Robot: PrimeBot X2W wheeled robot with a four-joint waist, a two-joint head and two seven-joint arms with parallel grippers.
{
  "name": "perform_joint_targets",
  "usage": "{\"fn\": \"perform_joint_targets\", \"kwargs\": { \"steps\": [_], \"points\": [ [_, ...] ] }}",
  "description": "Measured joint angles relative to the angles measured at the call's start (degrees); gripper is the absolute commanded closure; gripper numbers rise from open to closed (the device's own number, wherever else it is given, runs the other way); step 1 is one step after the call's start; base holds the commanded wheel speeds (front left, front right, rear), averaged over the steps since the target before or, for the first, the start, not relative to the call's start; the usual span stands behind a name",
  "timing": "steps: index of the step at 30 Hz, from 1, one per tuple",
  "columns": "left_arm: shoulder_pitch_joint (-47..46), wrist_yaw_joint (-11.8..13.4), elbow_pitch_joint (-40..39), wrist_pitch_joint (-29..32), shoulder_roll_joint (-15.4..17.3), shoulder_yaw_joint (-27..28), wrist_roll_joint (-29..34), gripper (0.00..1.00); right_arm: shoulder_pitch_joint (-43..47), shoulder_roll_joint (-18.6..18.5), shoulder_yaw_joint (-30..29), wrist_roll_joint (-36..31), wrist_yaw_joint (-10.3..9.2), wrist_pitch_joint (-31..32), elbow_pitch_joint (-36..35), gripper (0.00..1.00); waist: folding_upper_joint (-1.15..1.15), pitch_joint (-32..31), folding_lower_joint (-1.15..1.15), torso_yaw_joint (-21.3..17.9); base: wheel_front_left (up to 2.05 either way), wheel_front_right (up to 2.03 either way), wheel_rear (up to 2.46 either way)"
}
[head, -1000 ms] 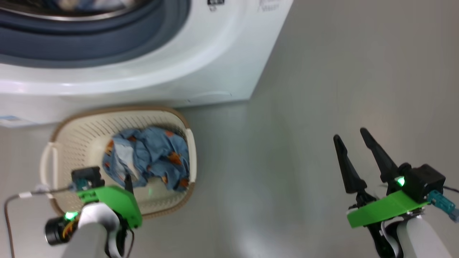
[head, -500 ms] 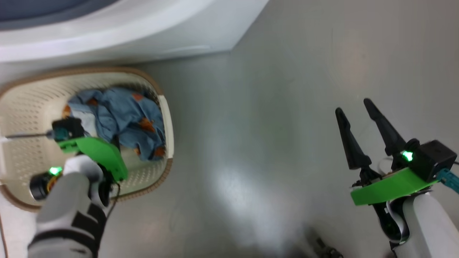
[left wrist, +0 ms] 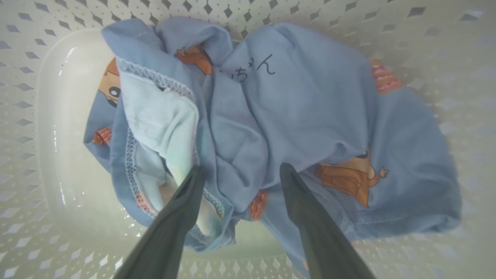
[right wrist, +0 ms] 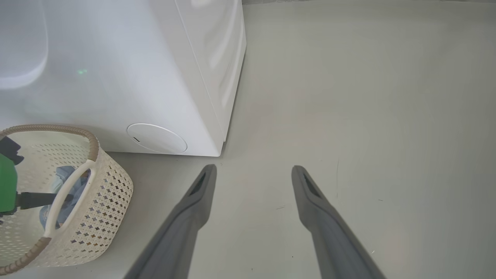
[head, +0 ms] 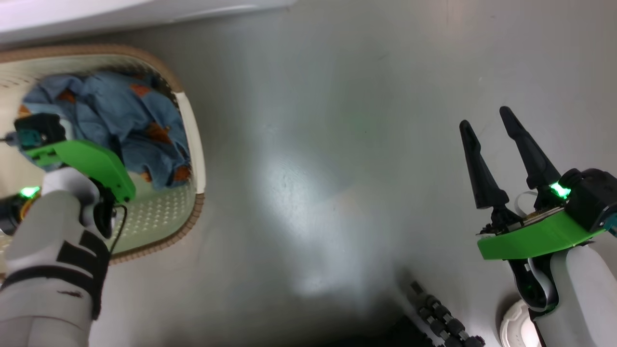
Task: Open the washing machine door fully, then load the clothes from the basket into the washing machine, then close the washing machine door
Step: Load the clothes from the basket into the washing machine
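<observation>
A fold of the light-blue clothes (left wrist: 294, 112) sticks up between my fingers and the rest is slack, so my left gripper should take hold of the clothes by that raised fold (left wrist: 241, 179).
The cream basket (head: 192, 140) stands on the floor at the left, just before the white washing machine (head: 96, 17), which shows its corner in the right wrist view (right wrist: 135, 77). The light-blue clothes (head: 130, 111) with orange figures lie bunched inside. My left gripper (left wrist: 240, 172) reaches down into the basket, open, its fingertips (left wrist: 193, 176) just above the clothes (left wrist: 294, 112). My right gripper (head: 486, 117) hangs open over bare floor at the right, also seen from its own wrist (right wrist: 254, 167), holding nothing. The washing machine door is out of view.
Grey floor spreads right of the basket (right wrist: 104, 182) and the machine. A round white cover (right wrist: 157, 137) sits low on the machine's front. A dark ribbed part (head: 434, 313) and a white round piece (head: 513, 327) show at the bottom edge.
The head camera has tipped downward, so the machine slid up out of the picture. My left gripper has sunk deeper into the basket toward the clothes. Both grippers stay open.
</observation>
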Motion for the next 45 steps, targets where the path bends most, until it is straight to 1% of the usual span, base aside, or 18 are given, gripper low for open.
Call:
{"fn": "perform_joint_targets", "kwargs": {
  "steps": [6,16,19,24,25,26,31,33,37,41,45],
  "points": [
    [-2.92,-0.25,1.63,-1.01,1.27,-0.14,-0.05,0.0,-1.4,0.02,0.01,0.08,0.0,0.0,-0.4,0.0,0.0,2.82,0.0,-1.57,0.0,0.0,0.0],
    [-5.57,-0.18,2.69,-1.02,2.4,-1.49,0.15,0.0,-1.53,0.07,-0.49,0.59,0.0,0.0,-1.12,0.0,0.0,5.33,0.0,-3.3,0.0,0.0,0.0],
    [-6.37,0.2,2.89,-1.3,2.66,-1.96,0.21,0.0,-1.98,0.07,-0.53,0.88,0.0,0.0,-1.53,0.0,0.0,5.99,0.0,-3.74,0.0,0.0,0.0],
    [-6.78,1.51,3.09,-2.01,2.69,-3.61,1.83,0.0,-1.97,0.07,-0.87,1.55,0.0,0.0,-2.0,0.0,0.0,6.8,0.0,-4.21,0.0,0.0,0.0],
    [-6.78,1.6,3.14,-2.11,2.66,-3.74,1.87,0.68,-1.97,0.05,-0.99,1.58,0.0,0.0,-2.01,0.0,0.0,6.89,0.0,-4.22,0.0,0.0,0.0],
    [-6.79,1.67,3.2,-2.11,2.58,-3.85,1.87,1.0,-1.97,0.08,-1.16,1.59,0.0,0.0,-2.01,0.0,0.0,6.91,0.0,-4.2,0.0,0.0,0.0],
    [-6.67,1.89,3.56,-3.16,2.0,-4.22,2.03,1.0,-1.97,0.07,-1.87,1.88,0.0,0.0,-2.02,0.0,0.0,6.41,0.0,-4.0,0.0,0.0,0.0],
    [-6.41,1.99,3.61,-4.89,1.4,-3.63,1.09,1.0,-1.97,0.07,-2.19,1.93,0.0,0.0,-2.02,0.0,0.0,5.87,0.0,-3.75,0.0,0.0,0.0],
    [-5.23,2.09,3.63,-9.03,-0.45,-4.1,1.12,1.0,-1.93,0.05,-2.79,1.93,0.0,0.0,-1.74,0.0,0.0,4.41,0.0,-2.59,0.0,0.0,0.0],
    [-2.69,2.07,3.46,-12.09,-2.18,-3.91,0.93,1.0,-1.89,0.02,-3.24,1.93,0.0,0.0,-1.03,0.0,0.0,2.0,0.0,-1.16,0.0,0.0,0.0],
    [0.93,2.03,1.57,-13.22,-3.52,-3.37,-0.2,1.0,-1.26,-0.02,-3.89,1.9,0.0,0.0,-0.4,0.0,0.0,-1.32,0.0,0.31,0.0,0.0,0.0]
  ]
}}
